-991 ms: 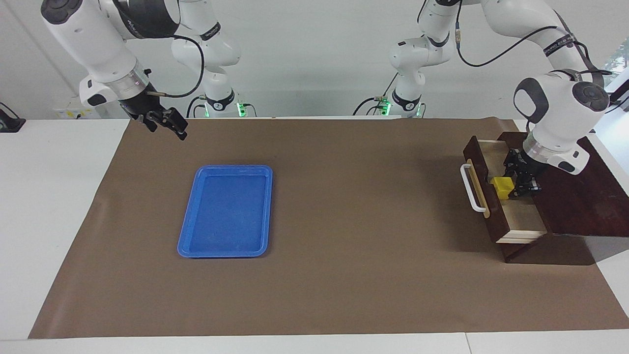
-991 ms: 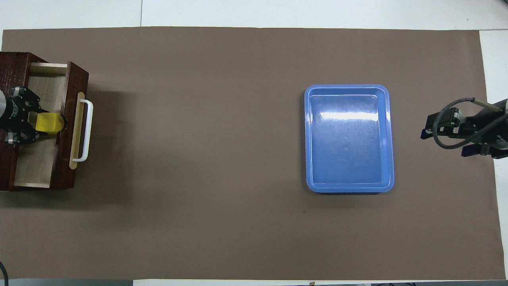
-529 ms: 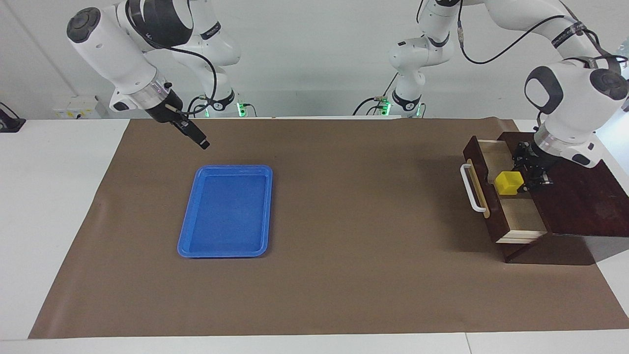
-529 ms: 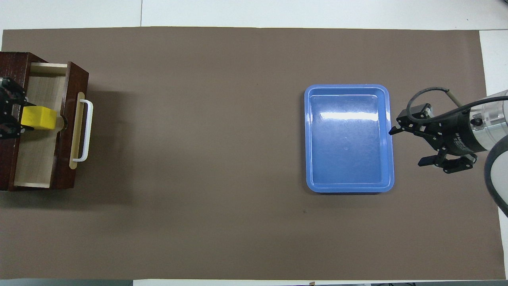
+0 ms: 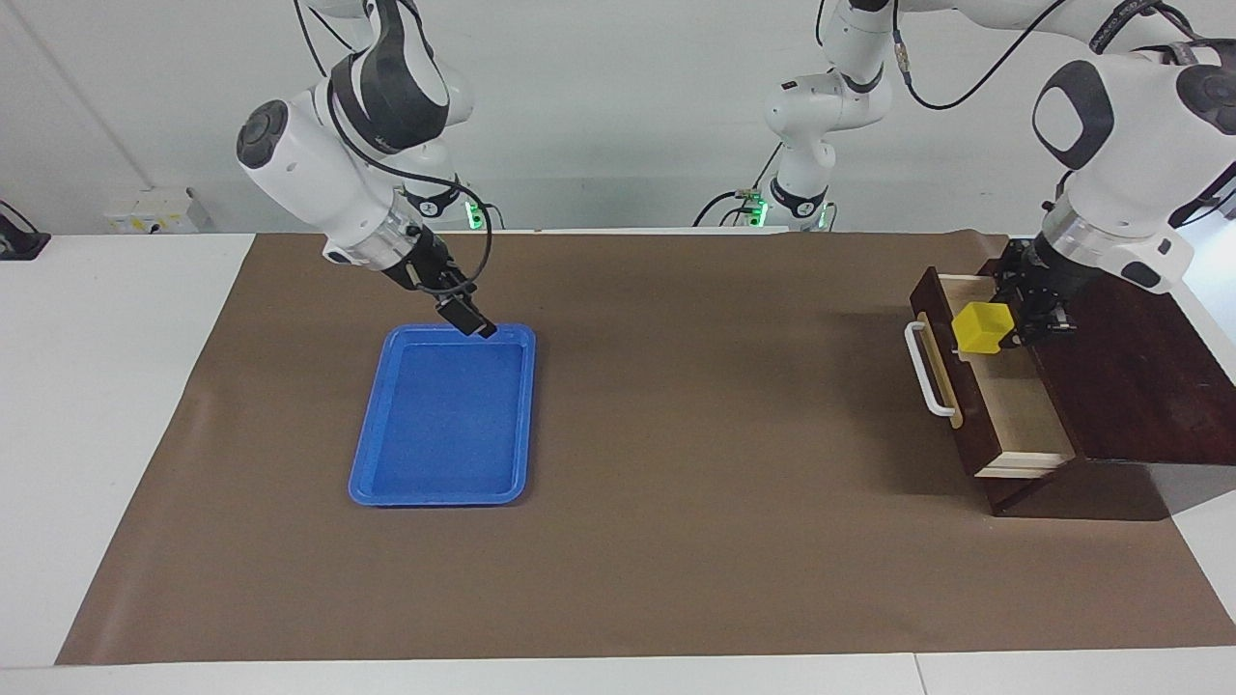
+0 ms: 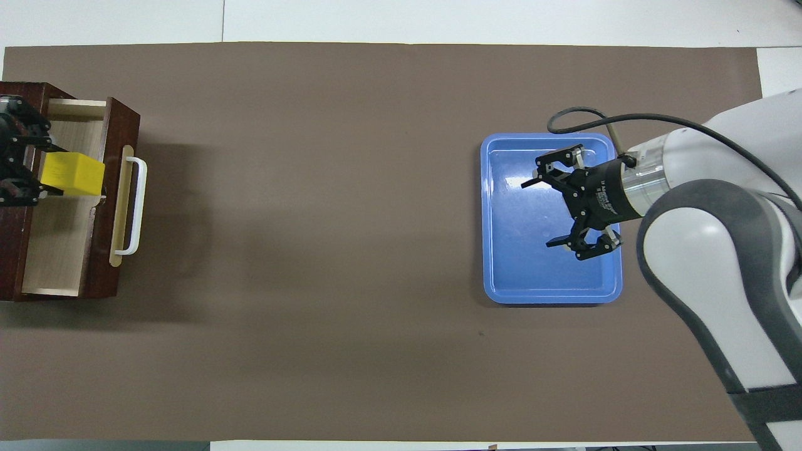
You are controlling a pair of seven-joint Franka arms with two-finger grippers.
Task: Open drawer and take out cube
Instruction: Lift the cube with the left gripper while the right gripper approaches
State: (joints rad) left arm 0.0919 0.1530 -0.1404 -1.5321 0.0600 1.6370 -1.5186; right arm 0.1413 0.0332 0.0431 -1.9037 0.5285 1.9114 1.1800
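Note:
I will grab the yellow cube by its opposite sides with my right gripper next. Then I will take the cube point(image 6: 71, 174) out to the blue tray point(image 6: 526, 263).
The dark wooden box point(image 5: 1139, 386) stands at the left arm's end of the table. Its drawer point(image 5: 1019, 420) is pulled out, showing the pale inside and the white bar handle point(image 5: 927, 372). The yellow cube point(image 5: 981, 327) hangs above the open drawer point(image 6: 59, 250), with my left gripper point(image 5: 1009, 323) shut on it. From overhead the cube point(image 6: 71, 174) juts from the left gripper point(image 6: 50, 172) toward the handle point(image 6: 135, 207). My right gripper point(image 5: 473, 323) is open and hangs over the blue tray, holding nothing; its spread fingers show overhead point(image 6: 539, 213).
A flat blue tray point(image 5: 362, 454) lies on the brown mat point(image 5: 724, 434) toward the right arm's end of the table, its rim point(image 6: 489, 250) bare. White tabletop borders the mat.
The left gripper has risen with the cube from the drawer's floor to above the drawer. The right arm has swung in from the table's end to over the tray.

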